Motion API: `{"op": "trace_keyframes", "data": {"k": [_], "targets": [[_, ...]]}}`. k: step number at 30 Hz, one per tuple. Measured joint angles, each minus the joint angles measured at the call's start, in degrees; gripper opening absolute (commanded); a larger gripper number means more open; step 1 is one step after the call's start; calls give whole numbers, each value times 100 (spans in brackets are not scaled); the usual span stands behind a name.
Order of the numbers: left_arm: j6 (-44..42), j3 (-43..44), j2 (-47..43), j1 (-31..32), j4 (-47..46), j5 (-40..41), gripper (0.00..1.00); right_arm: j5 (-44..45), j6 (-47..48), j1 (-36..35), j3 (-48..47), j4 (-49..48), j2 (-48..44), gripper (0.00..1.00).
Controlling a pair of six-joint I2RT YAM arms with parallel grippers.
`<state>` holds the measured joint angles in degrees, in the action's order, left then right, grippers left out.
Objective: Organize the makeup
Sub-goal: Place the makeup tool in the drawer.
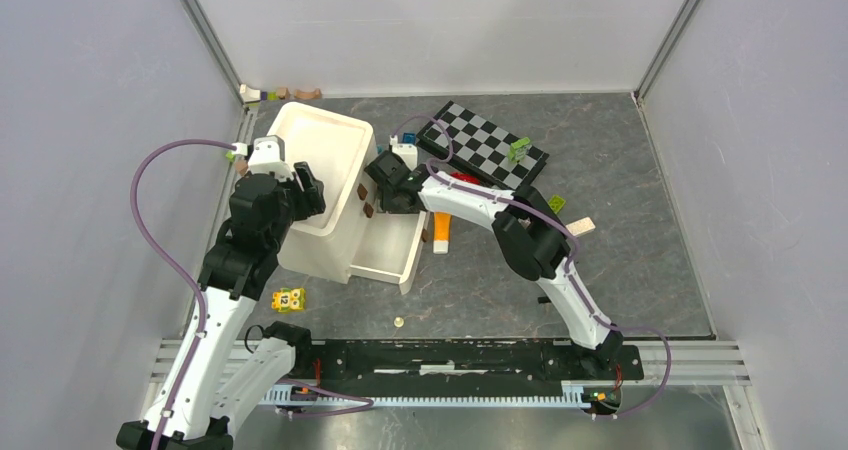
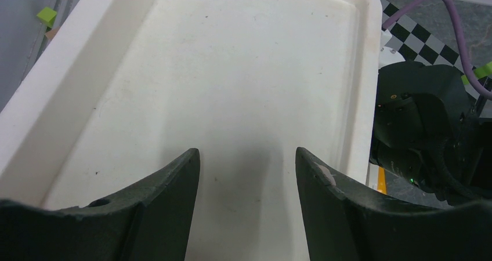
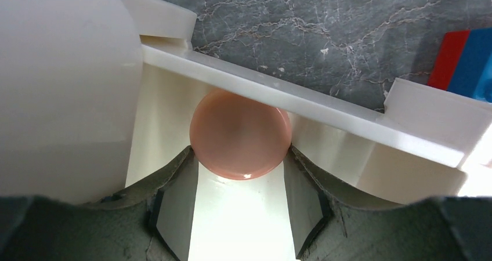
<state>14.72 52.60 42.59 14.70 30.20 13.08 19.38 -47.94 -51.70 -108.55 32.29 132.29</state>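
The pink disc's edge is inside the drawer's rim and would land in the drawer (image 1: 392, 255), so my right gripper should open its fingers.
A round pink disc (image 3: 239, 134) sits between the fingertips of my right gripper (image 3: 239, 155), which is shut on it over the open drawer (image 3: 232, 226) of a white organizer (image 1: 320, 165). In the top view the right gripper (image 1: 385, 198) is at the organizer's right side, above the drawer (image 1: 392, 255). An orange tube with a white cap (image 1: 441, 232) lies on the table just right of the drawer. My left gripper (image 2: 248, 156) is open and empty above the organizer's bare top tray (image 2: 232, 69); in the top view it (image 1: 306, 192) hangs over the tray. The other makeup is out of view.
A checkerboard (image 1: 485, 143) with a green brick (image 1: 519, 148) lies at the back. A red and blue piece (image 3: 464, 61), another green brick (image 1: 555, 204), a wooden block (image 1: 582, 227), a yellow brick (image 1: 288, 298) and a small round object (image 1: 398, 322) lie on the table. Small items (image 1: 280, 94) sit in the back left corner.
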Motion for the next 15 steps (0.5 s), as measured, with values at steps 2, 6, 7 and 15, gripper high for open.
{"op": "trace_keyframes", "data": {"k": [2,6,7,15], "targets": [[0,-2,0,0,0,-4,68,-11,-20,0,-17,2,55,34],[0,-2,0,0,0,-7,68,-24,-26,4,-28,7,55,51],[0,-2,0,0,0,-7,68,-24,-26,7,-28,2,55,54],[0,-4,0,0,-9,-13,68,-2,-111,7,74,-173,-2,72]]}}
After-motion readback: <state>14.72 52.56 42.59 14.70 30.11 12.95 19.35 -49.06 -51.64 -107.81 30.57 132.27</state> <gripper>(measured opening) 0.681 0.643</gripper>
